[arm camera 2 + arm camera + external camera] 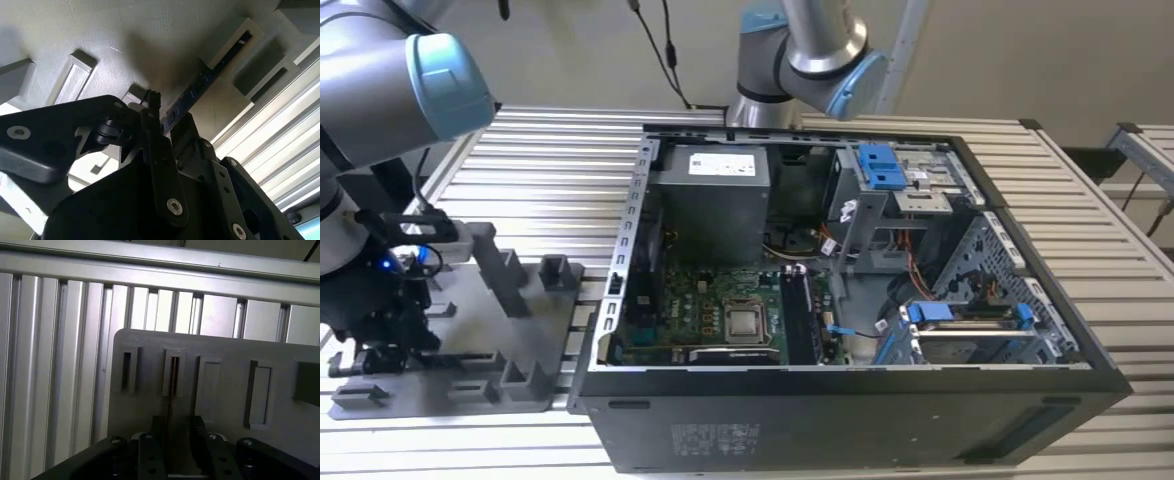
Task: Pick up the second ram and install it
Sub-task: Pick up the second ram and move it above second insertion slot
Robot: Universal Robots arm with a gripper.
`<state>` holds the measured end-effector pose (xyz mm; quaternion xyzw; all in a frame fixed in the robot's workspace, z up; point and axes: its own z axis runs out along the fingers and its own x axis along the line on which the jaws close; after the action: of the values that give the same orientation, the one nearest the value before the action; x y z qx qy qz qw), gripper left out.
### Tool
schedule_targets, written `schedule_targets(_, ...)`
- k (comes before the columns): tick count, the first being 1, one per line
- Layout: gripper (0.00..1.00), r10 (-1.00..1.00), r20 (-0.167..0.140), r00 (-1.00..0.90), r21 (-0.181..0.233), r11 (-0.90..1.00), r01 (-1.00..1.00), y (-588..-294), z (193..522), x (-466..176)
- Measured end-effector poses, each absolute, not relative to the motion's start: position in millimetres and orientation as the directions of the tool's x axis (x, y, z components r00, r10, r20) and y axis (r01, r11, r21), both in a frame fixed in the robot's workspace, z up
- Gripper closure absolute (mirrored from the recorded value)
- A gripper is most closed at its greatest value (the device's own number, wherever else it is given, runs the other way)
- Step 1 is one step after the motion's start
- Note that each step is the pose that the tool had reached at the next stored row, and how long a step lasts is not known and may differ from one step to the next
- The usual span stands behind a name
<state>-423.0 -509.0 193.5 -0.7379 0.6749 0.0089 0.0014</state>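
My gripper will grab the ram near its middle next, since the tray's slots hold it at its ends.
The second ram (210, 75) is a thin dark strip with small chips, standing on edge in a slot of the grey holder plate (520, 330). In the first wrist view the ram (173, 380) shows edge-on, running from the slot down between my fingers. My gripper (387, 350) hangs over the plate's near end at the exterior view's left. In both wrist views the gripper (167, 117) (172, 427) straddles the ram's end, open, with a narrow gap showing beside the strip. The ram rests in the holder.
An open black computer case (854, 420) lies to the exterior view's right of the plate, with the motherboard's long black slots (798, 320) near its middle. Upright posts (494, 265) rise from the plate. A second arm (801, 50) stands behind the case. Ribbed aluminium table (50, 365) lies underneath.
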Motion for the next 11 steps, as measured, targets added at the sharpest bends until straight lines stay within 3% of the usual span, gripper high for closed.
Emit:
schedule_targets(1, 0.64, -0.996, -0.015, 0.089, 0.010, -0.089, -0.996, -509.1, 193.5, -423.0)
schedule_targets(2, 0.71, -0.996, -0.015, 0.089, 0.010, -0.089, -0.996, -509.1, 193.5, -423.0)
schedule_targets(7, 0.73, -0.996, -0.015, 0.089, 0.010, -0.089, -0.996, -509.1, 193.5, -423.0)
schedule_targets(8, 0.80, -0.996, -0.015, 0.089, 0.010, -0.089, -0.996, -509.1, 193.5, -423.0)
schedule_targets(11, 0.85, -0.996, -0.015, 0.089, 0.010, -0.089, -0.996, -509.0, 193.5, -423.0)
